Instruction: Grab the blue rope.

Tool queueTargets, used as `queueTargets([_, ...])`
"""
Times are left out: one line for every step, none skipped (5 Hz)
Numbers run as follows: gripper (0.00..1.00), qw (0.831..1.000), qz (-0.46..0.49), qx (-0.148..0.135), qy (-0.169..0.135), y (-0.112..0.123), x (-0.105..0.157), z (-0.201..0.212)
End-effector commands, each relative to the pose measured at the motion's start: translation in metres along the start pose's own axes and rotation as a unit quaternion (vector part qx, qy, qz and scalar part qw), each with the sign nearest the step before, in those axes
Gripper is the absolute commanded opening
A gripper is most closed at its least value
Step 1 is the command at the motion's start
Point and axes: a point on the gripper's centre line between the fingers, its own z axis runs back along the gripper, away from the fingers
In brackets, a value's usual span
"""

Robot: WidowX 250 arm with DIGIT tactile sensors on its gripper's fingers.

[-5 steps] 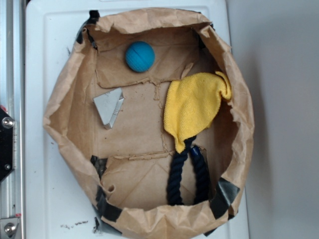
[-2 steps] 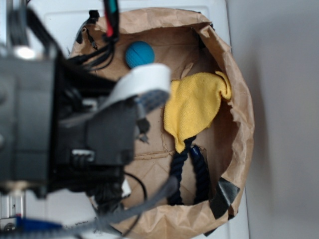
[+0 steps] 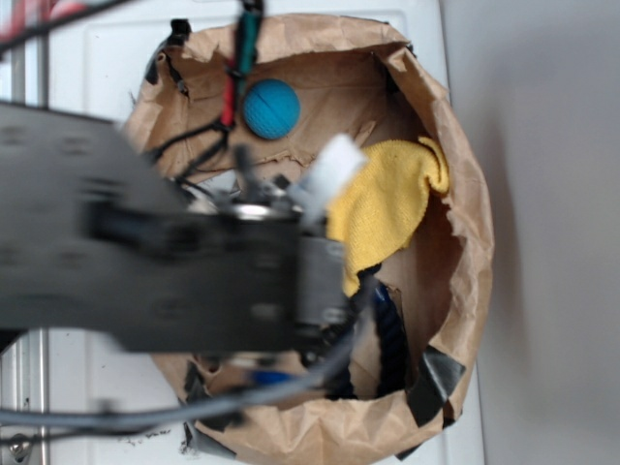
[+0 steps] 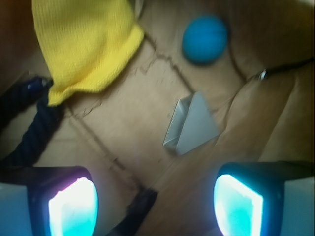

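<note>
The robot's gripper should next hold the blue rope by its thick twisted length (image 4: 35, 132) below the yellow cloth (image 4: 87, 42). The job is to grab the rope.
The blue rope (image 4: 29, 128) is thick, twisted and nearly black. In the wrist view it lies at the left edge, its upper end tucked under the yellow cloth (image 4: 83, 44). My gripper (image 4: 155, 206) is open, its two lit pads at the bottom of that view with only the brown bag floor and a strip of black tape (image 4: 138, 211) between them. The rope lies up and left of the left pad, apart from it. In the exterior view my blurred arm (image 3: 194, 281) hides the left strand; the right strand of the rope (image 3: 390, 334) shows below the yellow cloth (image 3: 387, 203).
Everything sits inside a crumpled brown paper bag (image 3: 470, 223) with raised walls. A light-blue ball (image 3: 271, 108) lies at its far end. A silver triangular piece (image 4: 192, 123) rests mid-floor, ahead of the gripper. Black tape (image 3: 436, 378) patches the bag's near corner.
My arm has come into view from the left and swept right over the bag. It now covers the silver piece and the rope's left strand. The objects have not moved.
</note>
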Motion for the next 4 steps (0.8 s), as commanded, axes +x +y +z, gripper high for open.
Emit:
queueTargets([1.00,1.000,0.009,-0.014,-0.013,0.007,0.006,0.014])
queueTargets([1.00,1.000,0.009,-0.014,-0.013,0.007,0.006,0.014])
queueTargets([1.00,1.000,0.009,-0.014,-0.013,0.007,0.006,0.014])
queueTargets([1.00,0.998,0.018,-0.060,-0.010,-0.017,0.000,-0.009])
